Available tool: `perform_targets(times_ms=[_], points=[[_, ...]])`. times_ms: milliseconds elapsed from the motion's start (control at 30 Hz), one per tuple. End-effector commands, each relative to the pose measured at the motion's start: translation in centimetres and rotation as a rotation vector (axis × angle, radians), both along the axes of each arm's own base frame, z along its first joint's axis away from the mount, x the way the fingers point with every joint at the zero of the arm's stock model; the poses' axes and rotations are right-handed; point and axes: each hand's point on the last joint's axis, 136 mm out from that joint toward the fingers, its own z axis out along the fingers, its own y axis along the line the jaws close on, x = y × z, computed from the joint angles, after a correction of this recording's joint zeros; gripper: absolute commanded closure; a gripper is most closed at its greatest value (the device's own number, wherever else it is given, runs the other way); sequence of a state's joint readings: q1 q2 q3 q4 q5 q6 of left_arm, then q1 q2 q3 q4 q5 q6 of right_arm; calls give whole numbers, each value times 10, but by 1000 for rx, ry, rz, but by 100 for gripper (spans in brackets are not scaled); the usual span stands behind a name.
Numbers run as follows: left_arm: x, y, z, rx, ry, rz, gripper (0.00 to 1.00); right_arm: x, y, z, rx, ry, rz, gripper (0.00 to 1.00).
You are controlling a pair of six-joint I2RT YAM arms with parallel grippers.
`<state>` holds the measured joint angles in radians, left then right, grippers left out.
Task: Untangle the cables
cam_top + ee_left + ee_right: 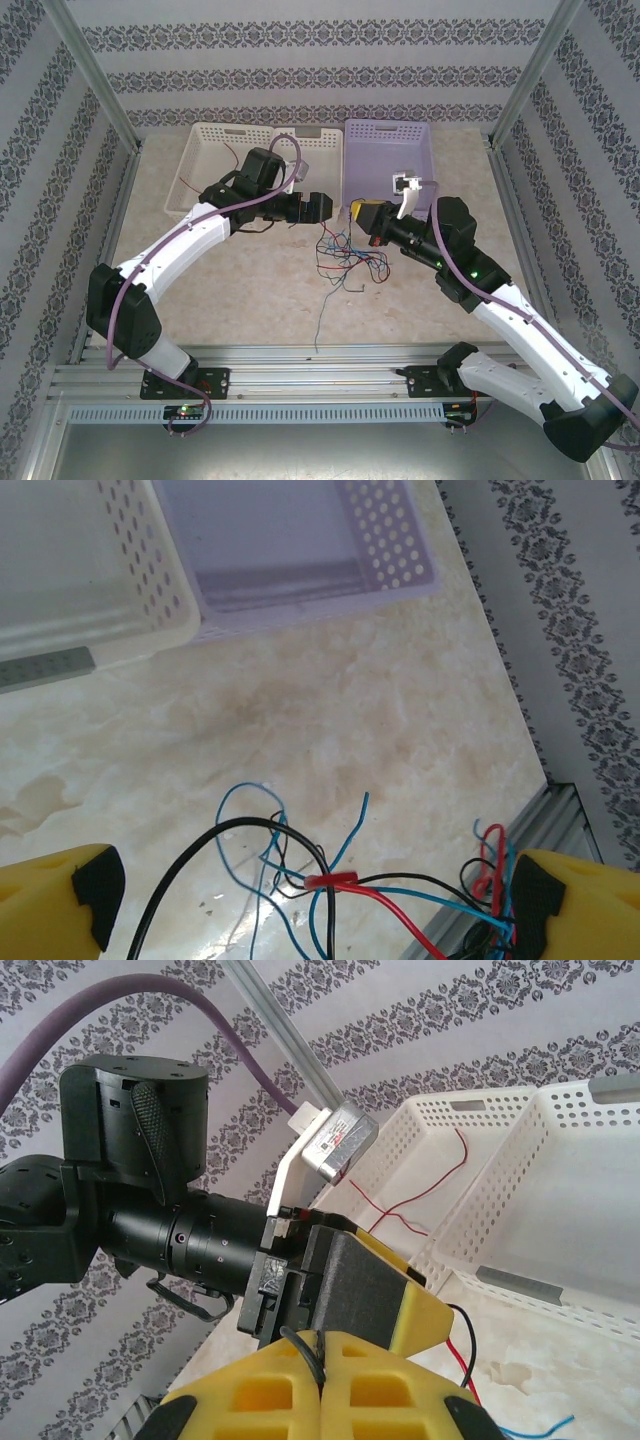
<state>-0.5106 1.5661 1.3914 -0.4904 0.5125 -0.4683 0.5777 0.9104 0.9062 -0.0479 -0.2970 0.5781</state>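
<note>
I will grab the raised black loop (226, 826) beside the red cable (394, 912) with my left gripper next, and that leaves the right gripper's black cable free to untangle.
The cables (345, 255) lie as a loose knot of thin red, black and blue wires on the marble table, just below both grippers. My left gripper (318, 207) hangs over them, open. In the left wrist view its yellow fingers (60, 905) stand wide apart, with the knot of cables (330, 882) on the table between them and nothing gripped. My right gripper (358, 212) faces it closely. In the right wrist view the right gripper (322, 1360) is shut on a black cable (305, 1335) pinched between its yellow fingers. A black and a red strand (462, 1345) trail down at its right.
A white basket (200, 180) stands at the back left with a thin red wire (440, 1175) in it. A purple basket (425, 160) stands at the back right, with a second white basket between them. Aluminium frame posts and patterned walls close in both sides. A blue strand (322, 315) runs toward the near edge.
</note>
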Motion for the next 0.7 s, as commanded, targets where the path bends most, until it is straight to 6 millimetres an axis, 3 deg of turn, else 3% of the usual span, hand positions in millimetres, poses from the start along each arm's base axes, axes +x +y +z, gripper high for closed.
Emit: perform_targets(times_ms=[0,200,433,533,667], points=[[-8,-13,9,-58,21,-69,4,0,-5,20,41,-53,-19,100],[-15,-25,13,-125,75,-126,10,6,-15,19,29,-75,-74,100],[-11,-30,-9,-111,144,-128,16,11,-9,13,36,-57,-57,100],[-11,-33,-14,-123,162,-129,23,11,-7,11,37,-55,-49,100],[-11,-34,-14,-125,161,-132,41,10,-8,9,33,-57,-51,100]])
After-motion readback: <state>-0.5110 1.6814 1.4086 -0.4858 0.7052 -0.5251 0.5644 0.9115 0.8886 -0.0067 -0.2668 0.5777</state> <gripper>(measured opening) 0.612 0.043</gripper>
